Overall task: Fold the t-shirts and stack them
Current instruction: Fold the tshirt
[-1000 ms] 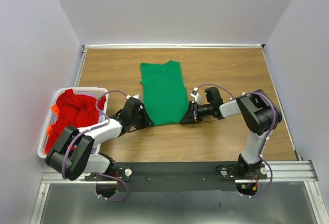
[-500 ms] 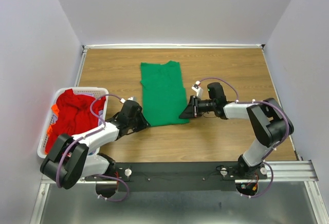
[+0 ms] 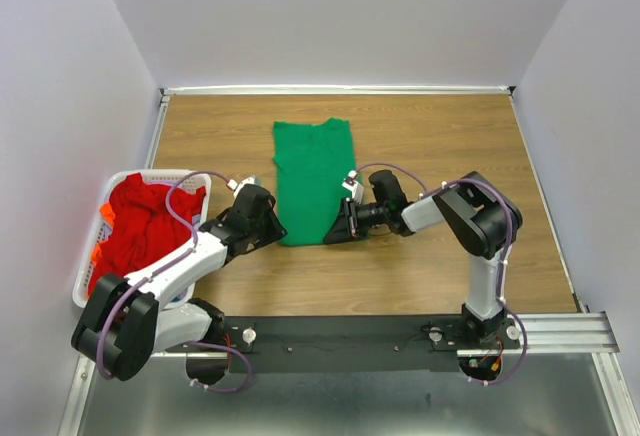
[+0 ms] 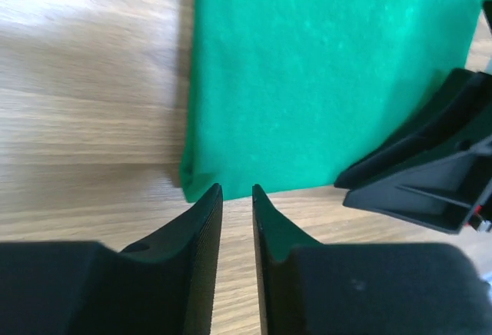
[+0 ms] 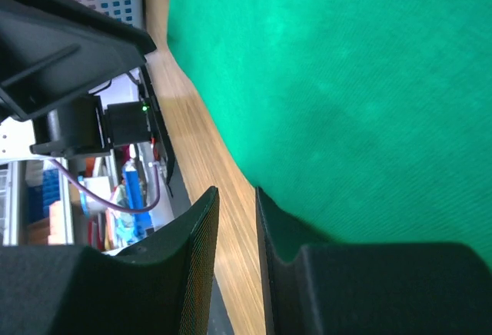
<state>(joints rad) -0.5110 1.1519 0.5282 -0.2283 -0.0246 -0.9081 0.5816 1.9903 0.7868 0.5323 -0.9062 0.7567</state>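
Note:
The right gripper grabs the green t-shirt's near corner next, opposite my left gripper, to drag the t-shirt back toward my base.
The green t-shirt lies flat mid-table, folded into a long strip, and fills the left wrist view and right wrist view. My left gripper sits low at its near-left corner. Its jaws are open by a narrow gap with only wood between them. My right gripper is at the near-right corner, facing the left one. It is also narrowly open, with wood in the gap and the cloth edge beside its right finger. Red t-shirts are heaped in the basket.
A white slatted basket stands at the table's left edge beside the left arm. Bare wood lies right of the shirt and behind it. Grey walls close in the back and sides. A metal rail runs along the near edge.
The right gripper slid left along the near hem, and the shirt's lower part is now narrower. The left gripper shifted slightly toward the corner and its jaws parted a little.

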